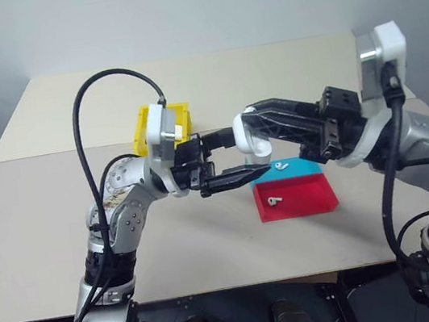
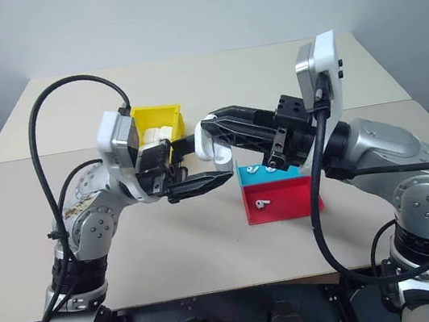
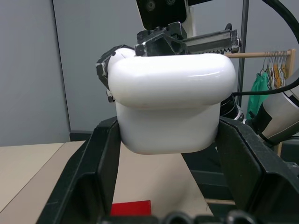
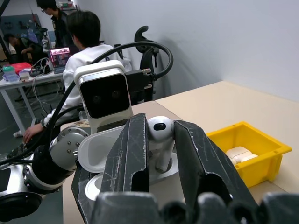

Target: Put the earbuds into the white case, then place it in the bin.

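The earbud's stem reaches inside the case's rim in the right wrist view, so it would rest in the open case; my right gripper releases it now.
My left gripper [image 1: 246, 154] is shut on the white case [image 3: 173, 107], held above the table with the lid [image 4: 100, 149] flipped open. From the right, my right gripper [image 4: 161, 128] reaches to the case and is shut on one of the earbuds [image 4: 160, 140], with its stem pointing down at the open case. Two more earbuds [image 1: 281, 165] lie on the teal tray [image 1: 310, 169], and a fourth [image 1: 274, 200] on the red tray [image 1: 306, 199]. The yellow bin [image 2: 160, 113] stands behind my left gripper.
White case-like items [image 4: 240, 154] lie inside the bin. The teal and red trays sit side by side under my right arm. The beige table [image 1: 38, 230] reaches well past the trays on all sides. People sit at a desk [image 4: 28, 77] in the background.
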